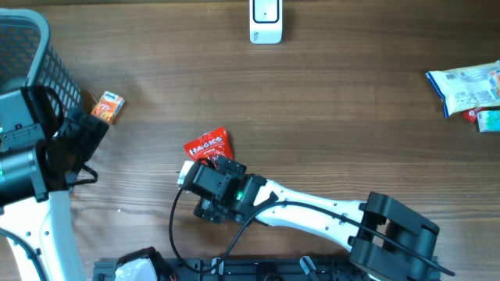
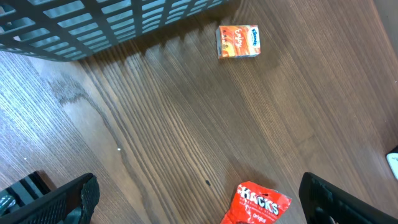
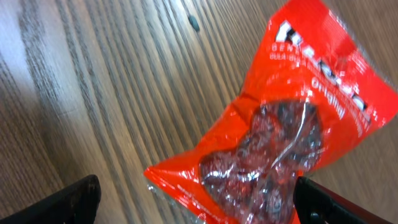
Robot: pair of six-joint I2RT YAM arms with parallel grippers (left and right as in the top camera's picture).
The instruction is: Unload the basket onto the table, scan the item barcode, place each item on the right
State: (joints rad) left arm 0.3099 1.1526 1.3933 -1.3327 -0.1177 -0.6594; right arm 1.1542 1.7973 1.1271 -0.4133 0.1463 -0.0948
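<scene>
My right gripper will take hold of the Hacks candy bag (image 3: 292, 118) by its near end (image 3: 206, 190) next, so that the rest can turn over for barcode scanning.
The item, a red Hacks candy bag (image 1: 208, 144), lies flat on the wooden table (image 1: 336, 117), left of centre. My right gripper (image 1: 205, 173) hangs just over its near end, open. In the right wrist view the bag (image 3: 292, 118) fills the space ahead of the right gripper (image 3: 198, 206), its clear window showing dark candies, and neither fingertip touches it. No barcode shows. My left gripper (image 1: 78, 140) is raised at the left, open and empty. Seen from the left wrist, the bag (image 2: 258, 204) lies below the left gripper (image 2: 202, 202). A white scanner (image 1: 266, 21) stands at the far edge.
A dark mesh basket (image 1: 35, 58) stands at the far left, its wall (image 2: 93, 25) filling the top of the left wrist view. A small orange box (image 1: 108, 107) lies beside it, the same box (image 2: 238, 42) appearing ahead of the left wrist. Snack packets (image 1: 469, 90) lie at the right edge.
</scene>
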